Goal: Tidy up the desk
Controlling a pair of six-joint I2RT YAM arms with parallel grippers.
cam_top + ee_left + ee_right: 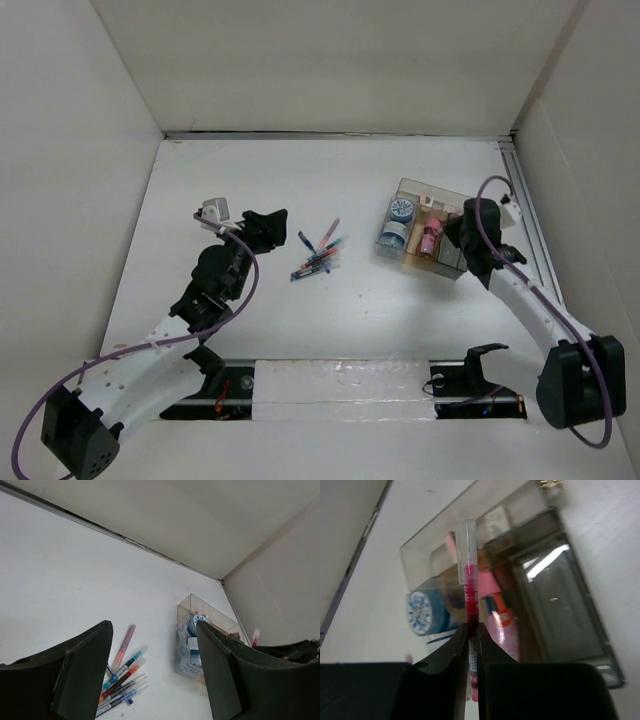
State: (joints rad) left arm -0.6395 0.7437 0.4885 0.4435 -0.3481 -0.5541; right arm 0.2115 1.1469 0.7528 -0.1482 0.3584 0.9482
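The right gripper should keep holding the red pen and move about 5 cm to the right and about 5 cm down until the pen reaches the empty dark compartment, since the pen would come down onto the pink item if the gripper opened now.
The desk [350, 180] is a white tabletop walled by white panels. A loose pile of several pens [318, 257] lies at its middle and also shows in the left wrist view [122, 675]. My left gripper [268, 222] is open and empty, just left of the pile, its jaws wide apart [154, 630]. My right gripper [455, 232] hovers over a clear compartment box [425, 235]. It is shut [468, 630] on a red pen [469, 580] with a clear cap, which points out over the box [555, 595].
The box holds a blue-lidded bottle [422, 612] and a pink item [495, 610]; its dark right compartment looks bare. A metal rail [530, 220] runs along the desk's right edge. White walls stand at the left, back and right.
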